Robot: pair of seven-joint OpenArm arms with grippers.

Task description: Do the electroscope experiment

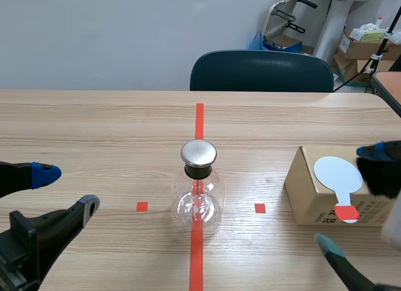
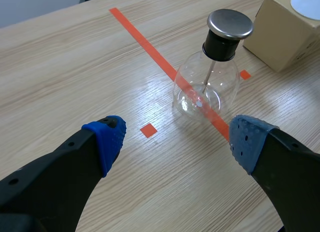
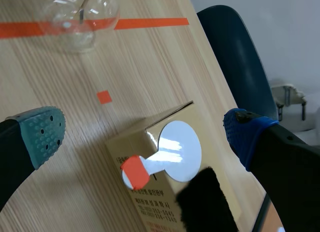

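I should grab the white round paddle's orange-red handle (image 1: 346, 212) with my right gripper next. Then I can bring the paddle to the electroscope's metal cap (image 1: 198, 152).
The electroscope (image 1: 198, 184), a clear glass flask with a black neck and a round metal cap, stands on the orange tape line at mid-table. To its right sits a cardboard box (image 1: 310, 181). On the box lie a white round paddle (image 1: 338, 174) with a red handle tip and a black furry cloth (image 1: 383, 177). My left gripper (image 1: 66, 190) is open at the near left, well away from the flask (image 2: 200, 89). My right gripper (image 3: 145, 134) hangs open above the box (image 3: 155, 207), its fingers on either side of the paddle (image 3: 177, 149) without touching it.
A dark chair (image 1: 262, 71) stands behind the table's far edge. Boxes and equipment crowd the back right corner of the room. Small orange squares (image 1: 142, 206) mark the table on both sides of the flask.
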